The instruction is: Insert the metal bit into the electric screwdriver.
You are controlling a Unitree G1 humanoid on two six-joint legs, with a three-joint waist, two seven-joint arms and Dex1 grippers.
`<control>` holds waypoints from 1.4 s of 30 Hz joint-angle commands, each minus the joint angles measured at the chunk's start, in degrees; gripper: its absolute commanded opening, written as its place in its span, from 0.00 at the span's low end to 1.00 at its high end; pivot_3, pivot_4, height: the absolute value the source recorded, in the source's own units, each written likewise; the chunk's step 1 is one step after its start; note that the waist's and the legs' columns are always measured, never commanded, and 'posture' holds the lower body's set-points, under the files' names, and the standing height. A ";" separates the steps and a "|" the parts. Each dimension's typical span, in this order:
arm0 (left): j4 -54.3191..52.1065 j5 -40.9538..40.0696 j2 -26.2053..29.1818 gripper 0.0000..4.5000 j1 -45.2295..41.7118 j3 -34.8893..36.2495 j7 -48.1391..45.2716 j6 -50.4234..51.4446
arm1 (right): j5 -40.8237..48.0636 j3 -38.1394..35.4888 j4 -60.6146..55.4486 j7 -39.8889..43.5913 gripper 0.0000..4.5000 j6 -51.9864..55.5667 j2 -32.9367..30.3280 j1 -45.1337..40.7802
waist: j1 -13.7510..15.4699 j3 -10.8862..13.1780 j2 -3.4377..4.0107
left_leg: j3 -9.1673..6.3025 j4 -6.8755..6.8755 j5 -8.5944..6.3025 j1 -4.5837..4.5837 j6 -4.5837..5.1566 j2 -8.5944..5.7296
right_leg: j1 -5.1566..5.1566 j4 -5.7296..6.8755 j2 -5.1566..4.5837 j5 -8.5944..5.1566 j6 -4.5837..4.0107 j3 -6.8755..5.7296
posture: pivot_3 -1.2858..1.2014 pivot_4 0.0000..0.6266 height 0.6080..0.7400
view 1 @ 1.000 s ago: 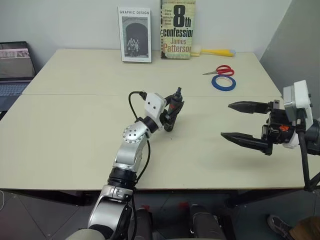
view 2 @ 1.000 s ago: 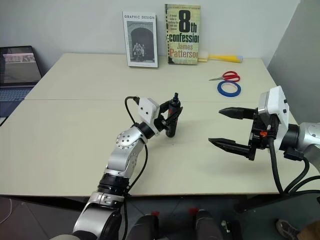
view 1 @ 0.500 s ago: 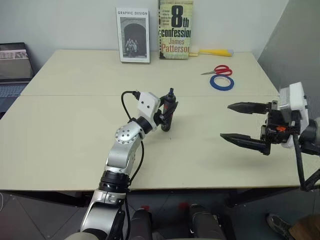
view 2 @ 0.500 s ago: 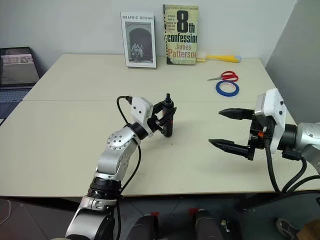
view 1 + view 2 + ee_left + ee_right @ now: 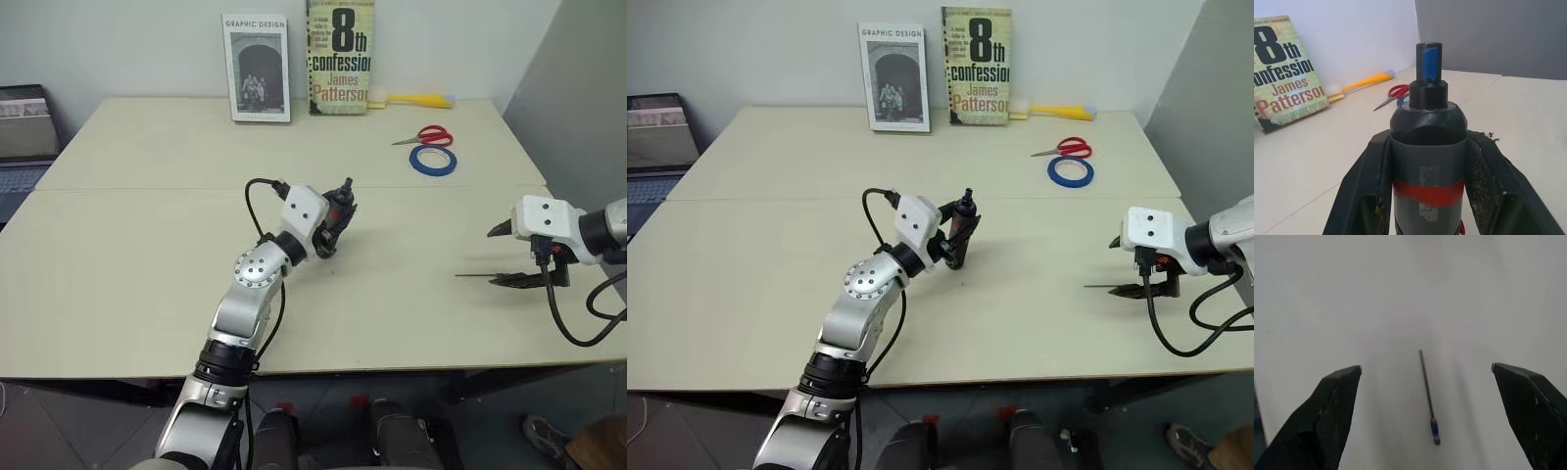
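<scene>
The right gripper grabs the metal bit [image 5: 1424, 374] by the middle of its shaft [image 5: 1427, 392] next. Held there, its shank end will stay free to go into the screwdriver.
My left gripper [image 5: 331, 217] is shut on the electric screwdriver [image 5: 339, 201], a black cylinder with a red band, held upright and slightly tilted above the table's middle. In the left wrist view the screwdriver [image 5: 1427, 147] sits between the two fingers [image 5: 1364, 191], its blue-tipped socket end pointing up. The metal bit [image 5: 1427, 391], a thin dark rod with a bluish end, lies flat on the table near the right edge [image 5: 477, 276]. My right gripper [image 5: 498, 257] points down over it, open, with a finger on either side of the bit and not touching it.
Two books [image 5: 257, 67] lean on the back wall. Beside them lie a yellow-handled brush [image 5: 419, 100], red scissors [image 5: 427, 136] and a blue tape roll [image 5: 433, 162]. A laptop [image 5: 22, 122] sits off the table's left side.
My right gripper has swung from level to pointing down at the table and dropped lower, still open, now straddling the bit. The left gripper keeps the screwdriver in about the same place.
</scene>
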 commanded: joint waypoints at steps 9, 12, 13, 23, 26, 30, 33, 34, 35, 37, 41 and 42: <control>-5.94 0.99 -0.62 0.37 3.36 -1.28 2.94 1.56 | -21.15 12.10 42.23 3.68 1.00 -19.28 13.77 -17.48 | 0.59 0.03 0.07 | -0.05 -0.06 0.00 -0.07 -0.01 -0.04 | -0.02 0.00 -0.03 0.10 0.11 -0.02 | 0.52 0.24 1.00; -7.14 0.98 -0.54 0.37 3.93 -1.33 3.40 2.22 | -22.40 11.77 46.56 3.76 1.00 -20.21 15.34 -18.93 | 0.57 0.03 0.08 | -0.05 -0.10 0.00 -0.06 0.00 -0.04 | -0.02 0.01 -0.03 0.12 0.04 -0.02 | 0.52 0.24 1.00; -7.39 1.00 -0.53 0.37 4.08 -1.34 3.49 2.36 | -22.64 11.56 47.38 3.68 1.00 -20.53 15.69 -19.16 | 0.52 0.03 0.08 | -0.05 -0.10 0.00 -0.06 0.00 -0.04 | -0.02 0.02 -0.03 0.12 0.04 -0.02 | 0.52 0.24 1.00; -6.52 0.70 -0.68 0.37 3.31 -1.27 3.75 2.61 | -20.96 7.87 46.10 2.85 1.00 -18.81 18.02 -17.03 | 0.31 0.02 0.09 | -0.06 -0.05 0.01 -0.02 0.00 -0.04 | 0.01 0.09 -0.03 0.12 0.18 -0.02 | 0.52 0.24 1.00; -5.89 0.63 -0.59 0.37 2.77 -1.18 3.47 2.42 | -21.86 7.66 46.47 2.48 1.00 -18.53 18.13 -16.78 | 0.32 0.02 0.09 | -0.06 -0.05 0.01 -0.03 0.00 -0.04 | 0.01 0.09 -0.02 0.13 0.18 -0.02 | 0.52 0.24 1.00; -5.25 0.22 -0.24 0.37 2.16 -0.65 3.02 2.28 | -23.12 7.51 47.72 1.41 1.00 -18.08 18.39 -17.04 | 0.32 0.02 0.09 | -0.07 -0.05 0.01 -0.02 0.00 -0.04 | 0.01 0.10 -0.02 0.13 0.18 -0.02 | 0.52 0.24 1.00; -4.85 0.12 -0.07 0.37 1.95 -0.28 3.15 2.26 | -23.50 7.53 48.08 1.26 1.00 -18.15 18.45 -17.02 | 0.30 0.02 0.09 | -0.07 -0.04 0.01 -0.02 0.00 -0.04 | 0.01 0.10 -0.03 0.14 0.19 -0.02 | 0.52 0.24 1.00; -4.74 0.11 -0.01 0.37 1.90 -0.15 3.19 2.25 | -23.62 7.55 48.19 1.21 1.00 -18.15 18.50 -16.90 | 0.30 0.02 0.09 | -0.07 -0.03 0.01 -0.02 0.00 -0.04 | 0.02 0.10 -0.03 0.14 0.19 -0.02 | 0.52 0.24 1.00; -4.59 0.10 0.03 0.37 1.84 -0.07 3.19 2.20 | -23.71 7.57 48.31 1.14 1.00 -18.15 18.57 -16.84 | 0.30 0.02 0.09 | -0.07 -0.03 0.01 -0.02 0.00 -0.04 | 0.02 0.10 -0.02 0.14 0.19 -0.02 | 0.52 0.24 1.00; -4.56 0.09 0.09 0.37 1.87 -0.07 3.25 2.18 | -23.86 7.74 48.40 1.50 0.96 -17.93 18.70 -16.53 | 0.30 0.02 0.09 | -0.07 -0.02 0.01 -0.02 0.00 -0.04 | 0.03 0.10 -0.03 0.15 0.20 -0.02 | 0.52 0.24 1.00; -4.55 0.10 0.20 0.37 1.88 -0.17 3.36 2.13 | -24.03 7.87 48.51 2.42 0.79 -18.01 18.87 -16.31 | 0.30 0.01 0.09 | -0.07 -0.02 0.01 0.00 0.00 -0.04 | 0.05 0.10 -0.02 0.15 0.20 -0.02 | 0.52 0.24 1.00; -4.49 0.12 0.20 0.37 1.84 -0.19 3.39 2.10 | -24.14 7.89 48.59 2.43 0.73 -18.09 18.91 -16.34 | 0.30 0.01 0.09 | -0.07 -0.02 0.01 0.00 0.00 -0.04 | 0.05 0.10 -0.02 0.15 0.20 -0.02 | 0.52 0.24 1.00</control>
